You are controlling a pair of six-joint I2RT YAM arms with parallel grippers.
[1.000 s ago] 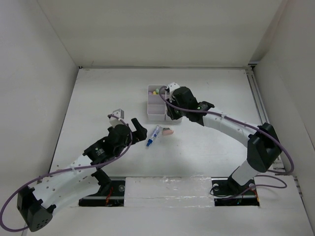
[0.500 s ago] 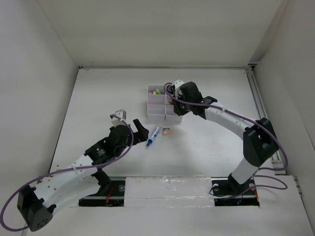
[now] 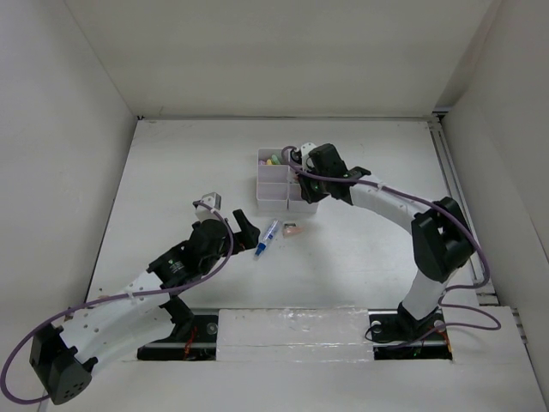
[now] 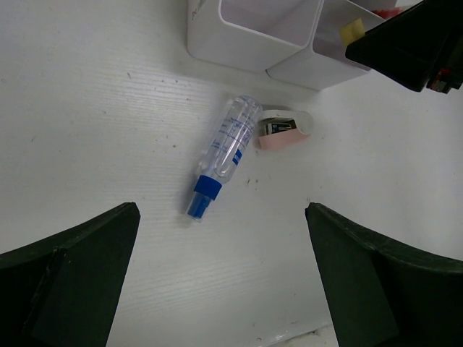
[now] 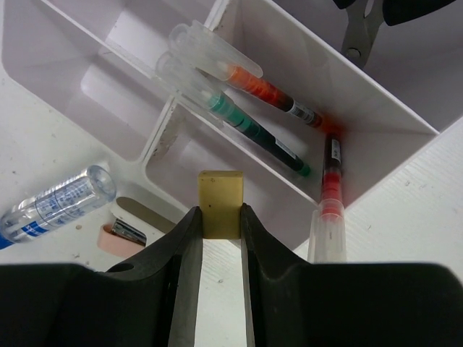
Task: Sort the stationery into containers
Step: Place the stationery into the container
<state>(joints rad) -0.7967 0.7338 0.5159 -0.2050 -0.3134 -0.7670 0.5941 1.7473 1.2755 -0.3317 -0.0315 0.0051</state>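
Note:
The small yellow eraser [image 5: 221, 202] is above the organizer's empty section beside the green pen and would go into that section, so my right gripper should open now.
The white organizer [image 3: 273, 190] stands at mid-table; it also shows in the left wrist view [image 4: 246, 43] and the right wrist view [image 5: 108, 79]. My right gripper [image 3: 302, 176] [image 5: 221, 217] is shut on the small yellow eraser [image 5: 221, 202] [image 4: 352, 30], held just above the organizer's right column. A red pen [image 5: 268, 90], a green pen [image 5: 253, 130] and another red pen [image 5: 330, 191] lie in one compartment. The scissors [image 5: 369, 22] show at the top edge. The blue-white tube [image 3: 267, 236] [image 4: 226, 152] lies on the table. My left gripper [image 3: 244, 225] [image 4: 223, 224] is open and empty just short of the tube.
A small pink and white item [image 3: 292, 229] [image 4: 284, 131] lies on the table right of the tube, near the organizer's front wall. Coloured highlighters [image 3: 273, 159] sit in the far left compartment. White walls enclose the table on three sides.
My right gripper has shifted down over the organizer's right column, still holding the eraser. The left arm, the tube and the pink item have not moved.

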